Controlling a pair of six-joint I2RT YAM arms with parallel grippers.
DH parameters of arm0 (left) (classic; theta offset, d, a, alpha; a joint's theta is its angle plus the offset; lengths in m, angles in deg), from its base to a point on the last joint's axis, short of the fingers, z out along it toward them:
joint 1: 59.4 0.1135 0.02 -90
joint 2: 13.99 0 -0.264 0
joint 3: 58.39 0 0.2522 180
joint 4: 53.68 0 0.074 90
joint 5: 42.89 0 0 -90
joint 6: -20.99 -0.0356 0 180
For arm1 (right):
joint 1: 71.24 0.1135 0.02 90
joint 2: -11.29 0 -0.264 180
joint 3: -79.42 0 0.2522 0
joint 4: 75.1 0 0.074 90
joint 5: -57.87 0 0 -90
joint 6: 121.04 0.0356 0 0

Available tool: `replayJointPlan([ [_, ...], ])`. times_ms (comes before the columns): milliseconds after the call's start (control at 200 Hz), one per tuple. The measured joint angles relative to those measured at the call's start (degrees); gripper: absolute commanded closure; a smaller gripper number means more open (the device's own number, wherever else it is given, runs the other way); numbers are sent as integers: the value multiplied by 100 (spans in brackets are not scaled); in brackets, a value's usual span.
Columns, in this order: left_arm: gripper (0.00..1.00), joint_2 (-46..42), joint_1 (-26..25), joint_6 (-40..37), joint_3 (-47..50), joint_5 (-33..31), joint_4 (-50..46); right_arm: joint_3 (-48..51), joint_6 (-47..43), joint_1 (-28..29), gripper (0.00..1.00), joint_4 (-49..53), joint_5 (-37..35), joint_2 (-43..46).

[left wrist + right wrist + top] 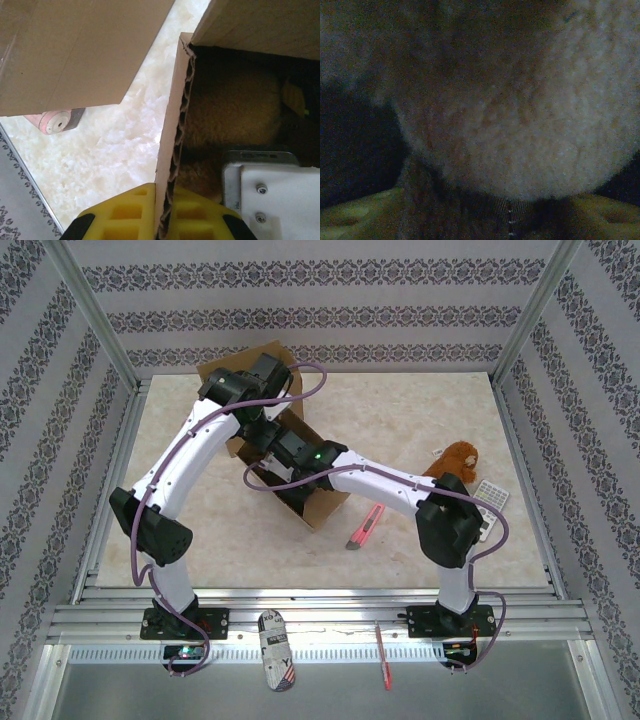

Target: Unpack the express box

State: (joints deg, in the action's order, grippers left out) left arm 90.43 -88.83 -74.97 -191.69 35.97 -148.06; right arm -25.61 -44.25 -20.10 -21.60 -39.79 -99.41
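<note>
Plush fur reaches down between my open fingers in the right wrist view, so my right gripper would catch the plush by closing now.
The brown cardboard express box [322, 506] lies open at the back left of the table. My left gripper [167, 220] is shut on the box's corrugated side wall [172, 130], one yellow finger [120, 215] outside and one inside. Within the box sits a brown plush toy [230, 107]. My right arm reaches into the box [285, 450], and its white wrist [272, 200] lies beside the plush. In the dark right wrist view the plush fur [520, 115] is close up, and my right gripper [485, 220] is open, its yellow fingertips [355, 217] wide apart on either side of the toy.
An open box flap [75, 50] hangs over the marble table. A pink roll [55, 120] lies by the box. Another brown plush [458, 460], a white keypad device [490, 502] and a red box cutter [366, 528] lie at the right. A red pen [384, 655] rests on the front rail.
</note>
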Motion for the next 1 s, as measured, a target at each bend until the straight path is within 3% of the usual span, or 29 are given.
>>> replayJointPlan([
  [190, 100, 0, 15, 2, 7, -24, 0, -26, 94, 0, 57, -52, -2, -131],
  [360, 100, 0, 17, 2, 7, -24, 2, -28, 136, -2, 73, -76, -7, -133],
  [480, 100, 0, 17, 4, 17, -11, 4, -20, 127, -2, 89, -83, -11, -109],
  [525, 100, 0, 20, 4, 28, -4, 4, -11, 162, -2, 100, -92, -13, -98],
  [999, 100, -2, -59, 4, 140, 87, 7, 299, 284, -2, 100, -129, 103, 221],
])
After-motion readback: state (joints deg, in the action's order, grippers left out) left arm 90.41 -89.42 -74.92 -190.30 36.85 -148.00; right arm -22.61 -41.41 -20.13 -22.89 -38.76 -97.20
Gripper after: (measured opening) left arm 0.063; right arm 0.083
